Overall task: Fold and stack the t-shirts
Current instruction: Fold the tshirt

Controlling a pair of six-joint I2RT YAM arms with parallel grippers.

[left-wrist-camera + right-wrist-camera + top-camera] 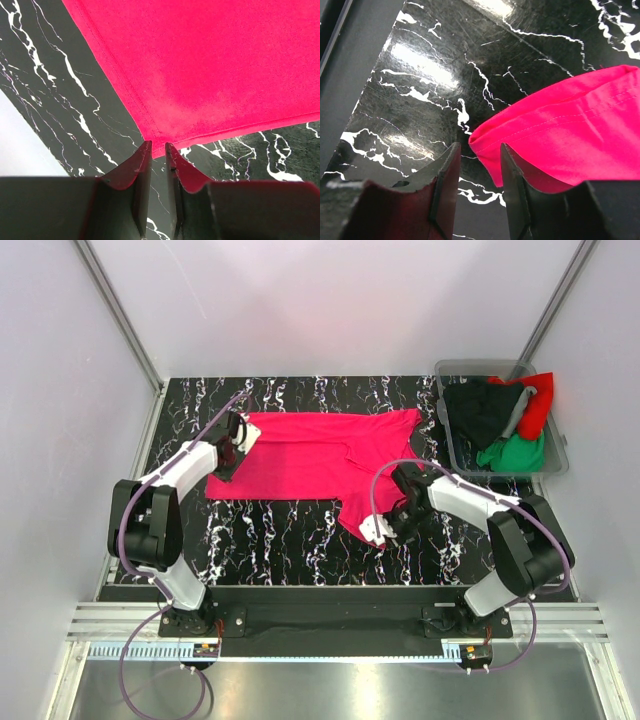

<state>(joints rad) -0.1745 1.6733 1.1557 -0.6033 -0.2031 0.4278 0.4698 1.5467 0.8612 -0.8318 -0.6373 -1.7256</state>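
My right gripper should next take hold of the t-shirt's near sleeve at its folded edge [482,151], so that I can fold the t-shirt's near side over its far side.
A crimson-pink t-shirt [320,455] lies partly folded on the black marbled table [290,540], its far side turned over lengthwise. My left gripper [235,445] is at the shirt's left edge. In the left wrist view its jaws [156,146] stand a narrow gap apart and hold nothing. A hemmed corner of the shirt [210,65] lies just past the tips. My right gripper [385,530] is at the shirt's near-right sleeve. In the right wrist view it [479,147] is open, with the sleeve's folded edge [570,130] reaching between the tips.
A grey plastic bin [557,466] stands at the back right. It holds a black tee [480,405], a red tee [538,400] and a green tee [515,452]. Frame posts and white walls close in the table's sides.
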